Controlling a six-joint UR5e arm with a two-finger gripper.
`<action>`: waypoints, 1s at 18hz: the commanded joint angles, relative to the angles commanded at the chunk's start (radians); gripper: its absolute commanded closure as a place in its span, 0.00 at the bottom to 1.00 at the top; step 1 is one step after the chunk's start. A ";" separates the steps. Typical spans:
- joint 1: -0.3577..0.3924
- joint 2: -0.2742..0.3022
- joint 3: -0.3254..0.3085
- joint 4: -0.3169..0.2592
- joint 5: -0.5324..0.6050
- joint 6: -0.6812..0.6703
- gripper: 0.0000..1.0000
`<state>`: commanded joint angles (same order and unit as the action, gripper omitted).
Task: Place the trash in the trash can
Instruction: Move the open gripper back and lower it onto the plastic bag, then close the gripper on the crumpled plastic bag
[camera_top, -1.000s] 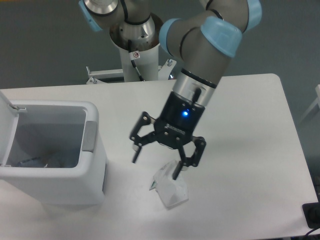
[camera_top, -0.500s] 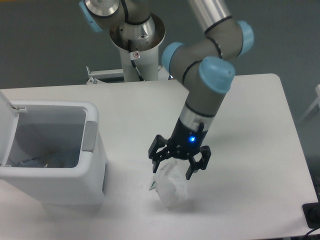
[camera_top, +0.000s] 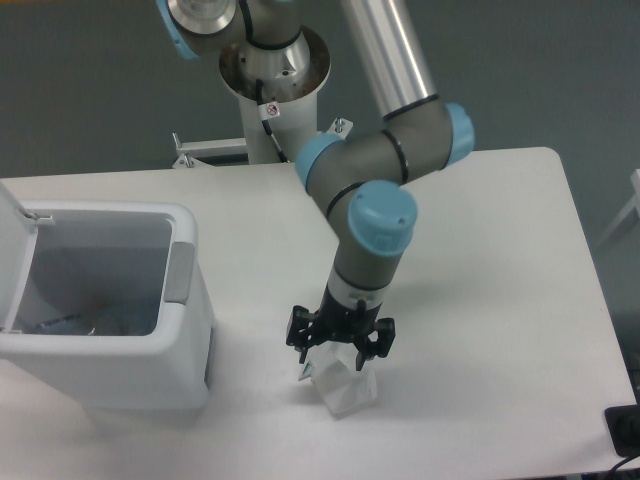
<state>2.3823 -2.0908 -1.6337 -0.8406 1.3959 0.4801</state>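
Note:
The translucent-white wrapper needs to go into the white trash can. My gripper should grab it next by its end with the green corner (camera_top: 325, 367).
A flat translucent-white wrapper (camera_top: 343, 388) with a green corner lies on the white table near the front edge; it is the piece of trash out in the open. My gripper (camera_top: 338, 357) points down onto it at a tilt, its black fingers (camera_top: 299, 345) spread to either side of the wrapper's upper end, open. The trash can (camera_top: 110, 310) is a boxy white bin at the left with its lid swung up and a grey latch panel (camera_top: 180, 272) facing right. Something clear lies in its bottom (camera_top: 95, 320).
The arm's base column (camera_top: 272, 95) stands behind the table's back edge. A black object (camera_top: 625, 430) sits at the front right corner. The table's right edge runs near x 600.
The arm has swung down and folded in. The gripper dropped from above the table onto the wrapper and its fingers stayed wide open.

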 joint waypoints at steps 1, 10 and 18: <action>-0.002 -0.003 -0.003 0.000 0.002 -0.002 0.32; -0.023 -0.022 0.003 -0.002 0.049 -0.051 1.00; -0.023 -0.014 0.052 0.005 0.012 -0.118 1.00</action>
<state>2.3593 -2.1046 -1.5818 -0.8360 1.4084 0.3625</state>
